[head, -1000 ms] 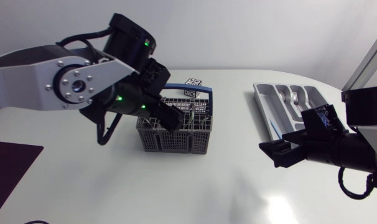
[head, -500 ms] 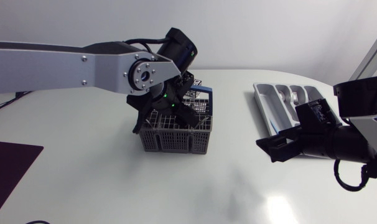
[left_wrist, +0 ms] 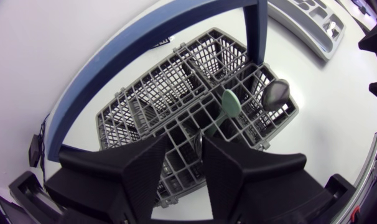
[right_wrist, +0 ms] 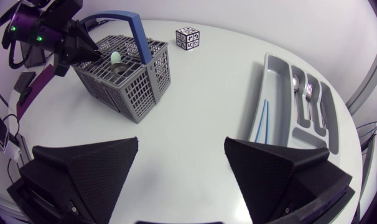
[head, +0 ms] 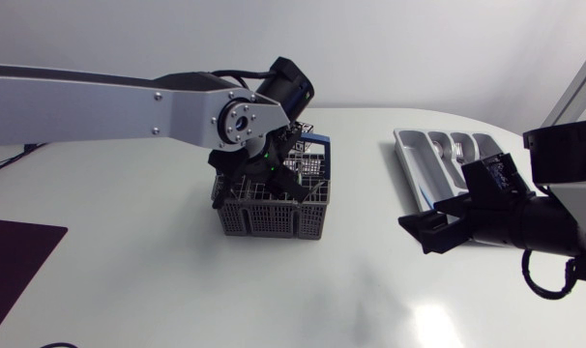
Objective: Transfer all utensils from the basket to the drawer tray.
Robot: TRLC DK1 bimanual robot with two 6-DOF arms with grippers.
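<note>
I should grab the metal utensil next with my left gripper by its wide spoon end, which stands up between the bars, because the basket bars close in around the utensil.
The grey wire basket [head: 271, 215] with a blue handle stands at mid-table. My left gripper [head: 274, 176] is just above its top grid. In the left wrist view its fingers [left_wrist: 145, 165] stand close together, open, with the wide spoon end of a metal utensil in the narrow gap, not clearly touched from both sides. A pale green spoon [left_wrist: 231, 102] and a metal spoon [left_wrist: 274, 94] stand in the compartment ahead. The grey drawer tray [head: 410, 155] lies at the right, holding a spoon [right_wrist: 296, 84], a fork [right_wrist: 308, 93] and blue sticks [right_wrist: 262, 121]. My right gripper [head: 430, 233] hovers open, beside the tray.
A black-and-white marker cube [head: 301, 129] sits just behind the basket. A dark mat [head: 13, 256] lies at the front left corner. Bare white table spans between basket and tray [right_wrist: 272, 68] and in front of both.
My left arm swung over the basket and lowered its gripper to just above it, and the fingers have drawn closer together. The right arm has barely shifted.
</note>
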